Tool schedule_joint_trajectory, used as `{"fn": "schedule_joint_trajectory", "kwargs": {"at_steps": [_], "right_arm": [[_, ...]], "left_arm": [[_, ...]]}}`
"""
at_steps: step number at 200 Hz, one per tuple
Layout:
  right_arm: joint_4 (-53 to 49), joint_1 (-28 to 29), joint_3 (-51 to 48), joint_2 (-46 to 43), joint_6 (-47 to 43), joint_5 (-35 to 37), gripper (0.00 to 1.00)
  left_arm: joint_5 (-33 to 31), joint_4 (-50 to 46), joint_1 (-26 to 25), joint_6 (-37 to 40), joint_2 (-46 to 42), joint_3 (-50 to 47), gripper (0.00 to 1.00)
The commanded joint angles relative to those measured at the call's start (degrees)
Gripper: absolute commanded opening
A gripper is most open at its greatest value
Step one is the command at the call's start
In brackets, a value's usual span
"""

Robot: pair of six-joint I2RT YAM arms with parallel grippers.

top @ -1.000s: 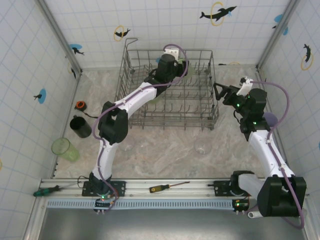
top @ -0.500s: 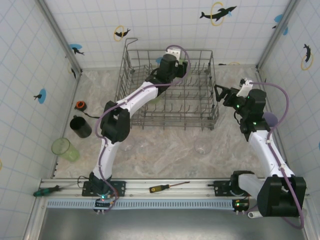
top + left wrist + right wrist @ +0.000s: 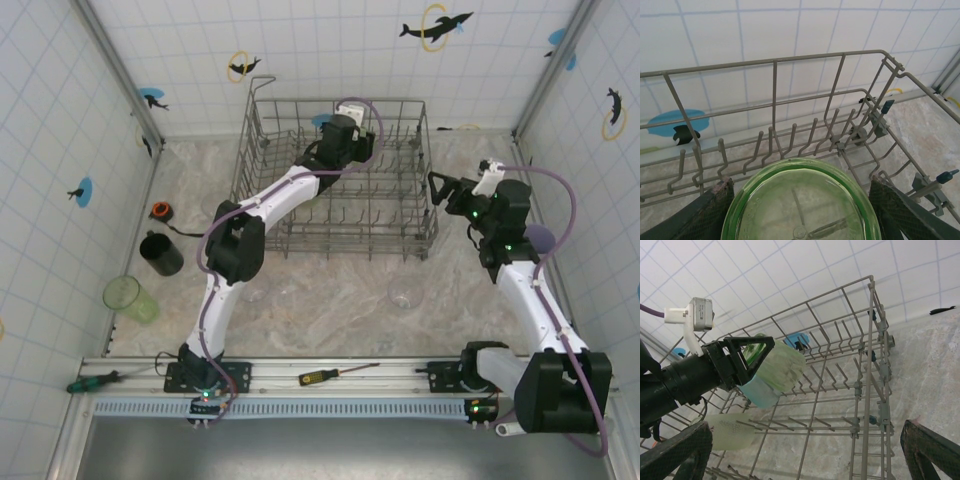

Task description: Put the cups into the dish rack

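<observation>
The pale green cup hangs above the rack's wires, close over the teal cup (image 3: 757,392); it would fall crooked if released now, so my left gripper should lower it about 6 cm first, then let go.
My left gripper (image 3: 352,127) reaches into the far side of the grey wire dish rack (image 3: 262,130), shut on a pale green cup (image 3: 800,207). Its base sits between my left fingers (image 3: 710,212) above the tines. From the right wrist, this held cup (image 3: 779,366) hangs over a teal cup (image 3: 757,392), and another pale green cup (image 3: 727,432) lies in the rack (image 3: 871,340). My right gripper (image 3: 441,190) is open, just right of the rack, with nothing between its fingers (image 3: 677,452). On the table are a black mug (image 3: 160,253), a green cup (image 3: 128,297) and two clear glasses (image 3: 405,293), (image 3: 256,290).
A lavender cup (image 3: 541,238) stands behind my right arm near the right wall. An orange tape measure (image 3: 160,210) lies by the black mug. Two screwdrivers (image 3: 336,373), (image 3: 93,381) lie on the near rail. Tiled walls close in the table on three sides.
My left gripper has moved down a little inside the rack, carrying the green cup. The right arm has hardly moved.
</observation>
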Motion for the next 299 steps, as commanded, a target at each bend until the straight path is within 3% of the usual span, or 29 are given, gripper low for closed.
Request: {"fn": "schedule_joint_trajectory", "kwargs": {"at_steps": [1,169,184,209,242,255,280,299], "right_arm": [[1.61,0.11,-1.62,0.26,0.38,-0.11,1.00],[1.96,0.27,-2.08,1.29,-0.12,-0.31,1.00],[2.01,0.28,-1.99,1.41,-0.15,-0.23,1.00],[2.22,0.31,-1.90,1.70,-0.16,-0.46,1.00],[2.31,0.31,-1.64,2.06,-0.16,-0.61,1.00],[2.15,0.31,-1.55,2.12,-0.16,-0.66,1.00],[2.19,0.30,-1.72,1.84,0.07,-0.65,1.00],[2.31,0.46,-1.90,1.56,0.28,-0.64,1.00]], "left_arm": [[1.27,0.87,0.06,2.59,1.36,2.58,0.00],[-1.04,1.14,0.03,7.54,7.49,3.52,0.00],[-1.71,1.04,0.03,8.57,8.13,3.84,0.07],[-3.38,0.96,-0.05,10.11,8.56,3.99,0.08],[-3.83,0.96,-0.27,11.63,8.73,3.99,0.24],[-4.63,0.96,-0.64,12.59,8.84,3.99,0.41],[-4.82,1.12,-1.69,14.24,8.47,3.99,0.47],[-4.83,1.88,-2.41,14.85,8.01,3.99,0.68]]}}
